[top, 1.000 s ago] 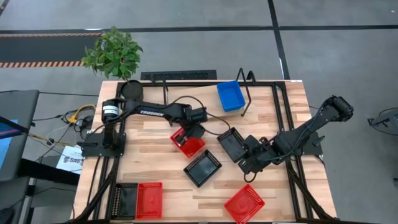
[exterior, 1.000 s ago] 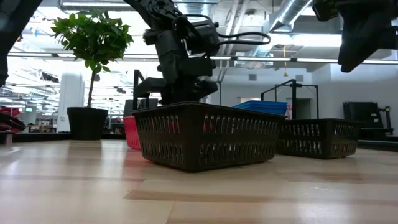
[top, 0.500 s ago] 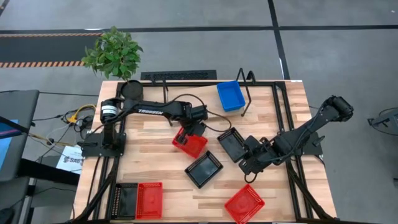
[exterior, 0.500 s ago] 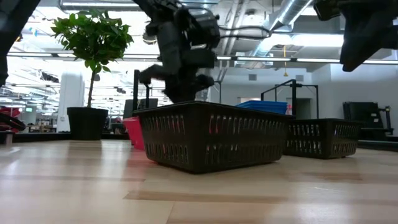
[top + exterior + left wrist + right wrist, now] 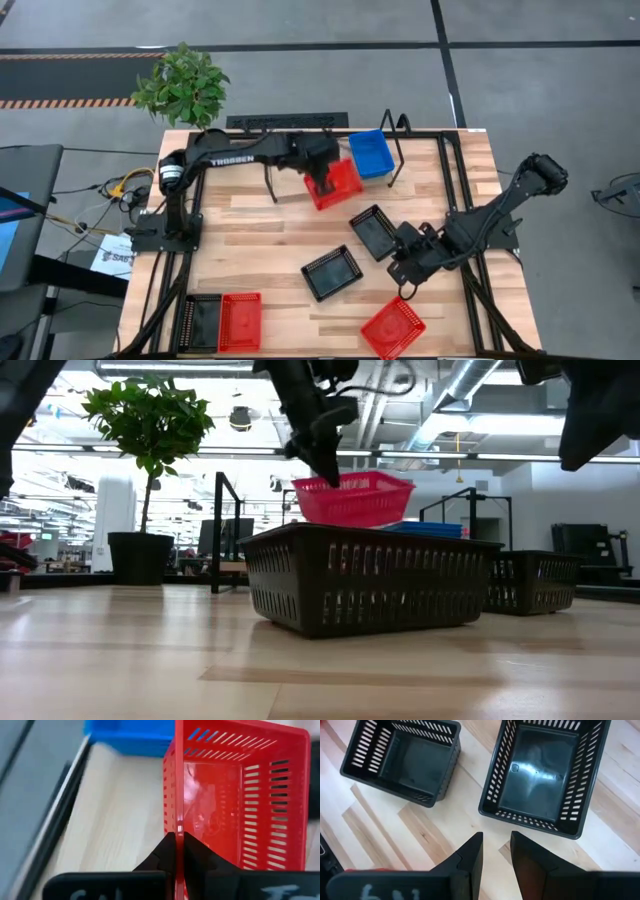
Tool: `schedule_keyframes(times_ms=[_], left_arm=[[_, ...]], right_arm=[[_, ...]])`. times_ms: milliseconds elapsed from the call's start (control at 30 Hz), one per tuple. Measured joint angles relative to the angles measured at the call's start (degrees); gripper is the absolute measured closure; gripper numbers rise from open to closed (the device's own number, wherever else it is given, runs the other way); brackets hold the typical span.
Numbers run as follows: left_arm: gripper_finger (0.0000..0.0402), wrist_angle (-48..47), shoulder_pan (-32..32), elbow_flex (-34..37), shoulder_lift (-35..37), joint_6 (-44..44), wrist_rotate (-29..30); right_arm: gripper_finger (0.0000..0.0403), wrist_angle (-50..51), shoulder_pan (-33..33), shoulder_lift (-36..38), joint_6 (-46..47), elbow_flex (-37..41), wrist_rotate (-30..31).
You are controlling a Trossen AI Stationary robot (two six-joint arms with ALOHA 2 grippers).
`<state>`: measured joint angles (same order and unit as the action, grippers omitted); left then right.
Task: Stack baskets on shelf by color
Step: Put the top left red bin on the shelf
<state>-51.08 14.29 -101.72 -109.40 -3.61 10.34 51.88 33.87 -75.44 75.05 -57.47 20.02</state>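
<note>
The red basket [image 5: 338,186] hangs at an angle over the near edge of the shelf, so it's too early to let go of it. My left gripper should keep hold of it and move about 8 cm across first, until it is lined up beside the blue basket [image 5: 371,153].
My left gripper [image 5: 322,178] is shut on a red basket [image 5: 335,184] and holds it in the air at the near edge of the shelf [image 5: 285,150], just left of the blue basket [image 5: 371,153] that sits on the shelf. In the low view the red basket [image 5: 355,498] hangs above the black ones. My right gripper [image 5: 396,268] is open over bare table between two black baskets [image 5: 375,232] [image 5: 332,273]. Another red basket [image 5: 393,327] lies by the near edge. A black [image 5: 203,322] and a red basket [image 5: 240,321] sit at the near left corner. My left gripper pinches the rim of one side wall [image 5: 178,827] of the red basket, one finger [image 5: 196,851] inside the basket and one outside. The fingers come from above, pointing down. The basket is lifted clear and hangs below them, slightly tilted.
A potted plant [image 5: 183,85] stands at the table's far left corner. The shelf's black wire legs [image 5: 398,150] stand beside the blue basket. The table's black frame rails [image 5: 462,200] run along its sides. Bare tabletop lies in the middle left [image 5: 240,240].
My left gripper has lifted the red basket off the middle of the table and carried it up and toward the far edge, to the shelf beside the blue basket. The black basket nearest the low camera has slid a little toward the table's right.
</note>
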Motion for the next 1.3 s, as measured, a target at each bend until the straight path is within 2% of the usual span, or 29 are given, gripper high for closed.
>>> schedule_keyframes(times_ms=[167, 333, 433, 633, 1000, 1133, 1300], left_arm=[[0.0396, -6.1, 4.7, -0.8, 0.0, -21.9, -0.7], [0.0386, -9.8, 8.6, -0.8, 0.0, -49.6, 1.9], [0.0385, -8.3, 10.0, -0.8, 0.0, -58.2, 2.2], [0.0384, -2.9, 9.6, -0.7, -0.3, -65.7, 2.5], [0.0384, 3.8, 9.2, 6.0, -0.4, -68.9, 2.0], [0.0384, 7.8, 9.3, 8.6, -0.4, -69.7, -0.8], [0.0384, 12.6, 9.3, 12.0, -0.4, -71.0, -1.1]], right_arm=[[0.0281, 0.0, 1.5, 0.0, 0.2, 0.0, 1.3], [0.0281, 0.1, 3.1, 0.0, 1.5, 0.0, 3.3], [0.0281, 0.0, 3.8, 0.0, 1.6, 0.0, 4.2], [0.0281, 0.0, 4.0, 0.0, 2.1, 0.0, 4.6], [0.0281, -0.1, 4.0, 0.0, 3.1, 0.0, 4.6], [0.0281, -0.1, 4.0, 0.0, 3.1, 0.0, 4.6], [0.0281, -0.1, 4.0, 0.0, 3.1, 0.0, 4.5]])
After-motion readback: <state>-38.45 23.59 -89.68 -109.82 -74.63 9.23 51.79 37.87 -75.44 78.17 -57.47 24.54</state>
